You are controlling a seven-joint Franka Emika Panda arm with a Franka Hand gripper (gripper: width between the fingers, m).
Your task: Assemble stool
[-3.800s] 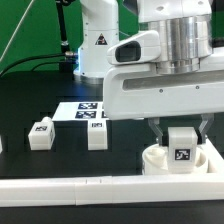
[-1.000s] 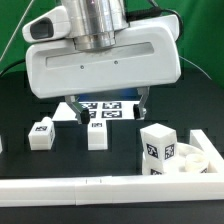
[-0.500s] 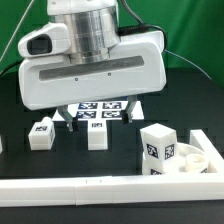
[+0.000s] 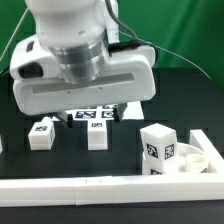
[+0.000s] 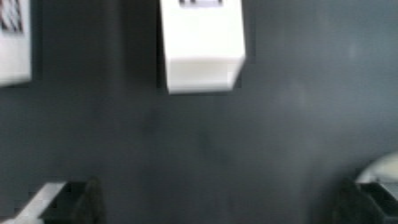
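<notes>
The gripper grabs the middle leg by its tagged body (image 4: 97,134) next, to fit the leg into the round seat disc (image 4: 196,162).
The round white seat disc (image 4: 196,162) lies at the exterior view's right, by the long white rail. One tagged white leg (image 4: 158,148) stands upright in it. Two more tagged legs (image 4: 41,133) (image 4: 97,136) lie loose on the black table at the left and middle. My gripper (image 4: 95,114) hangs open and empty above the table in front of the middle leg, well to the left of the seat. In the wrist view a white leg (image 5: 203,48) lies ahead of the open gripper (image 5: 221,200), with dark fingertips (image 5: 64,200) at the frame's edge and bare table between them.
The long white L-shaped rail (image 4: 90,190) runs along the front edge and turns up at the right of the seat. The marker board (image 4: 85,117) lies flat behind the legs, partly hidden by my hand. A white edge (image 5: 11,45) shows at the wrist view's side.
My gripper let go of the leg now standing in the seat and moved to the exterior view's left, over the middle of the table. It is now fully open.
</notes>
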